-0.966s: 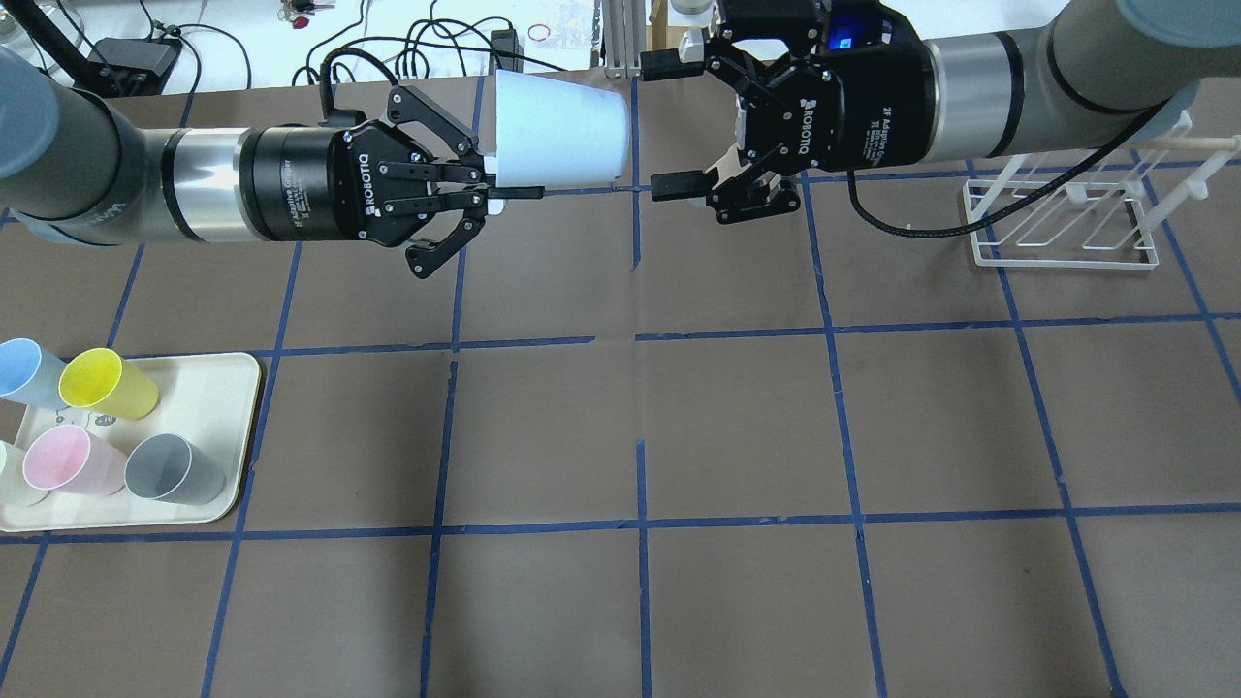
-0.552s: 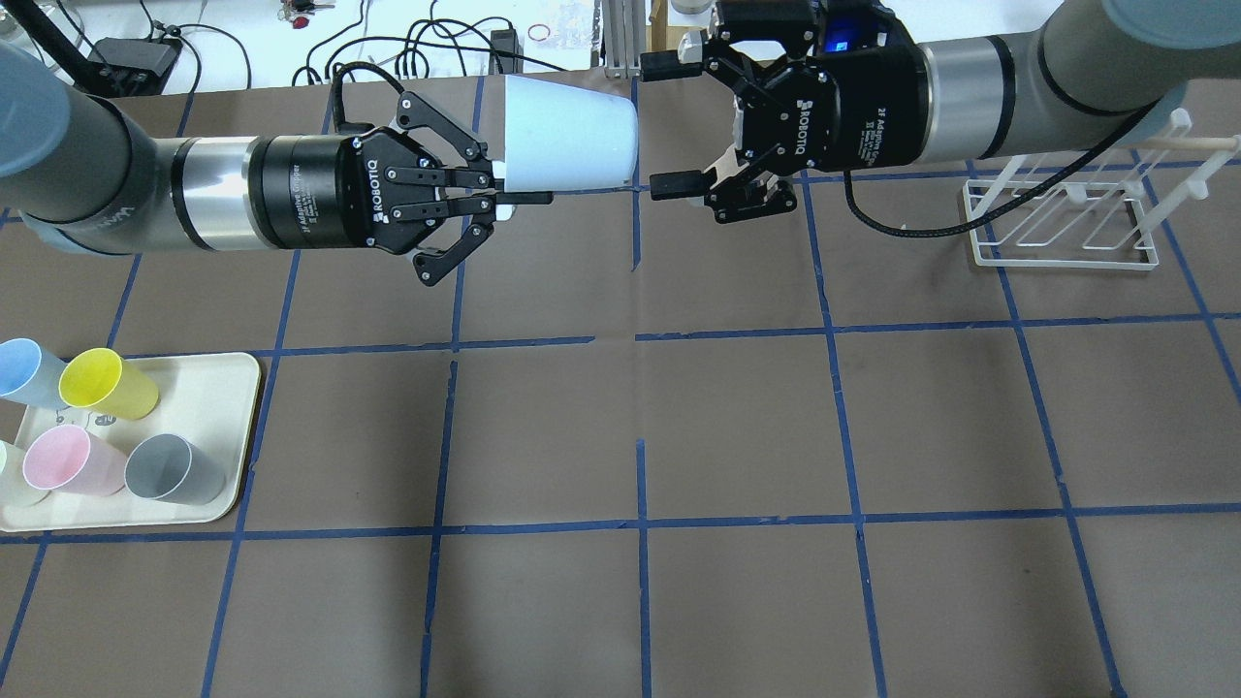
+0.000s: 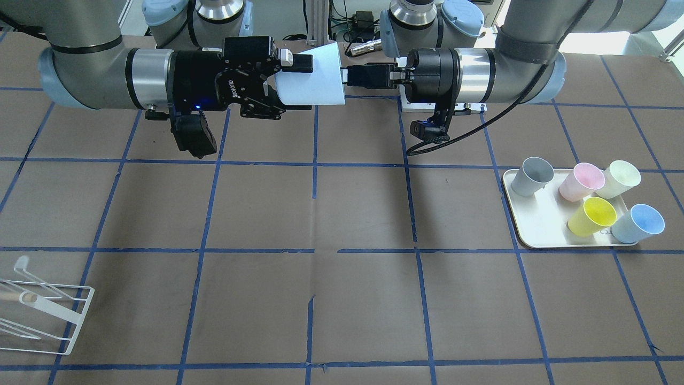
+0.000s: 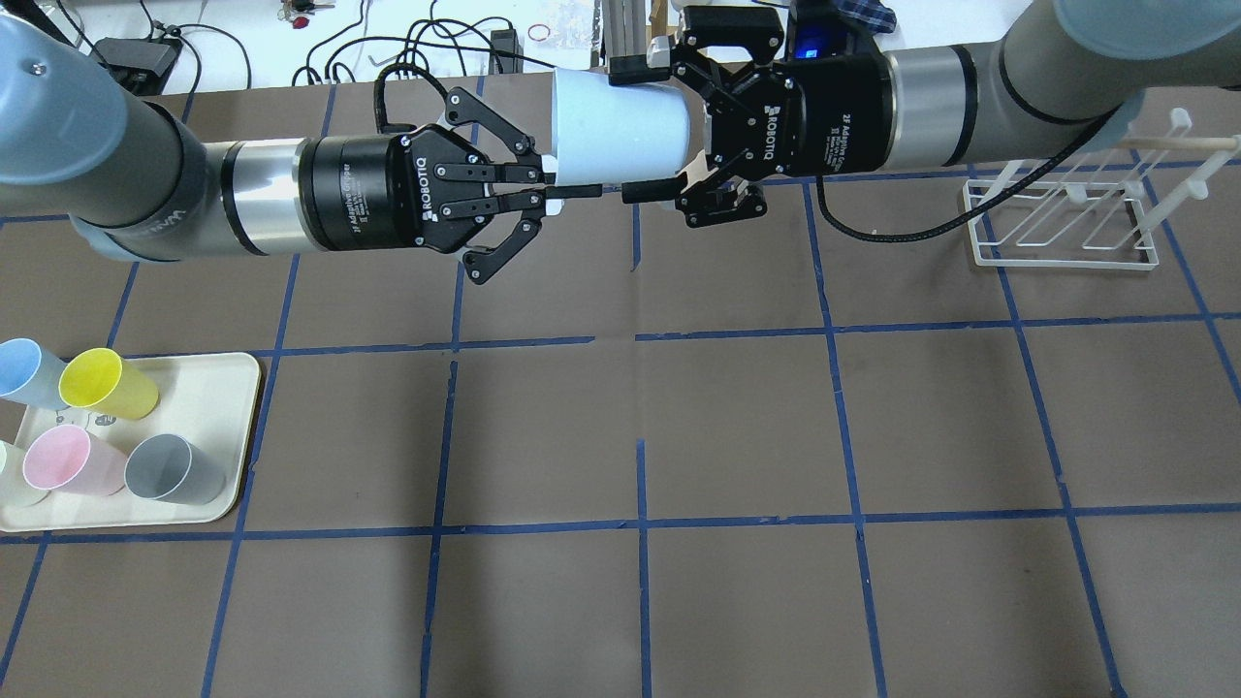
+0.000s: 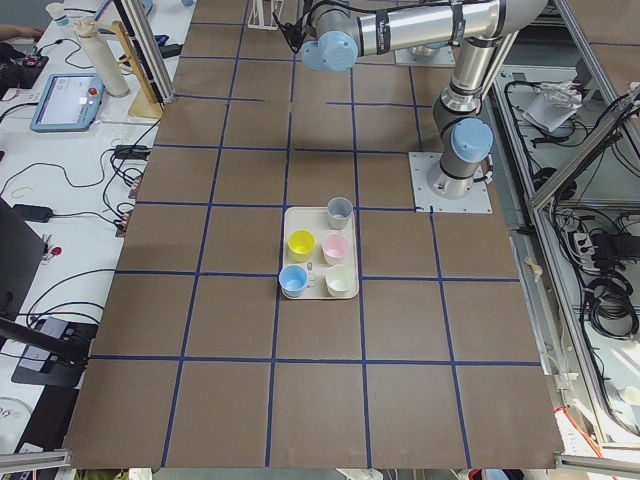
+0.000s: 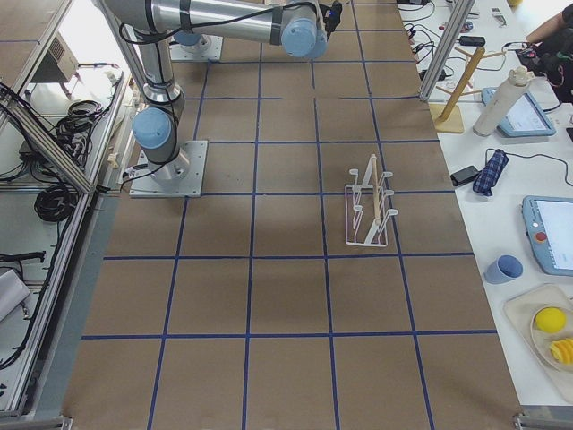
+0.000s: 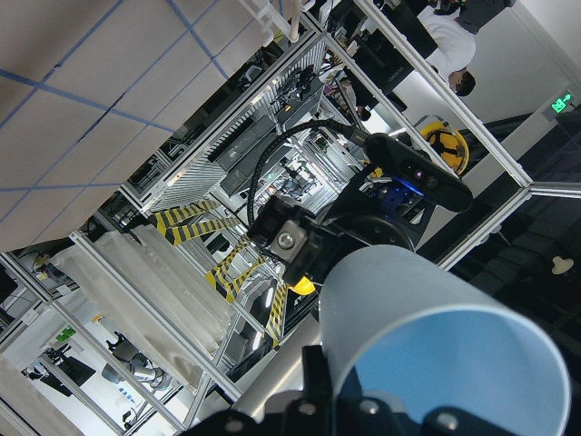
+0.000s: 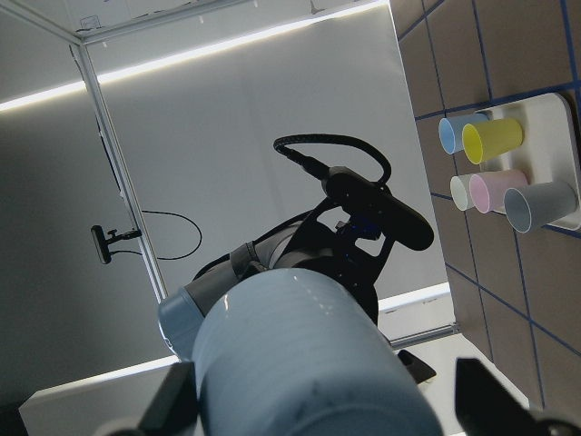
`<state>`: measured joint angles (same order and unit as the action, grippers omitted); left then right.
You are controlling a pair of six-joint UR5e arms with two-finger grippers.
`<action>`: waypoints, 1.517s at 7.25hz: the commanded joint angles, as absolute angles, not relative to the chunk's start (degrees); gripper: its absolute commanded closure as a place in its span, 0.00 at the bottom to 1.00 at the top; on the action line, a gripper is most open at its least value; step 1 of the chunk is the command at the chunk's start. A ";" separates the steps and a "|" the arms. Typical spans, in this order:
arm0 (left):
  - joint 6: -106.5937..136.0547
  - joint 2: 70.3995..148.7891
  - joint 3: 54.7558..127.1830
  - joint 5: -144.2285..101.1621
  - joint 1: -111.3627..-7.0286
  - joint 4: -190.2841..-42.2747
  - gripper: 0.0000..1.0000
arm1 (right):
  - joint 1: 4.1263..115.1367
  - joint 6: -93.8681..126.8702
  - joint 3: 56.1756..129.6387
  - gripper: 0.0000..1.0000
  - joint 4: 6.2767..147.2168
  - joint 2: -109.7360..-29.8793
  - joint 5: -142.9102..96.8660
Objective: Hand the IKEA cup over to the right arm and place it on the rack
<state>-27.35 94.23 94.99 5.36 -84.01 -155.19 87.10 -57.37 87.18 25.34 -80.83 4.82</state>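
Observation:
The pale blue IKEA cup needs to go to the rack (image 3: 45, 311). My right gripper should grab the cup by its base end (image 3: 292, 80) next, to carry it there.
The pale blue IKEA cup (image 4: 616, 131) hangs on its side above the far middle of the table, mouth toward the left arm. My left gripper (image 4: 580, 190) is shut on the cup's rim wall at the near side. My right gripper (image 4: 638, 129) is open, one finger above and one below the cup's base end; I cannot tell if they touch it. The front view shows the same cup (image 3: 315, 77) between the right gripper (image 3: 298, 84) and the left gripper (image 3: 346, 76). The cup (image 7: 436, 336) takes up the lower right of the left wrist view. The white wire rack (image 4: 1062, 221) stands at the far right.
A cream tray (image 4: 218, 393) at the near left holds a yellow cup (image 4: 107, 383), a grey cup (image 4: 175, 468), a pink cup (image 4: 68, 460) and another pale blue cup (image 4: 21, 368). Cables and boxes lie beyond the table's far edge.
The left arm has carried the cup to the right and the right gripper has moved left. The cup's base end now sits between the right gripper's open fingers.

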 commanded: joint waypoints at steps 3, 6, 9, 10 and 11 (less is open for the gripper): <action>-27.69 94.13 95.10 5.27 -83.85 -155.30 1.00 | 86.13 -54.67 86.48 0.00 25.05 -81.30 4.75; -27.69 93.87 95.01 5.36 -83.76 -155.30 1.00 | 86.04 -54.67 86.48 0.07 25.05 -81.21 4.75; -27.69 93.60 95.01 5.27 -83.76 -155.39 1.00 | 86.04 -54.67 86.48 0.22 24.96 -81.30 4.75; -27.69 93.52 94.92 5.36 -83.67 -155.30 1.00 | 86.04 -54.67 86.40 0.26 24.96 -81.39 4.83; -27.69 93.34 94.92 5.36 -83.67 -155.30 1.00 | 86.04 -54.67 86.40 0.31 25.13 -81.39 4.92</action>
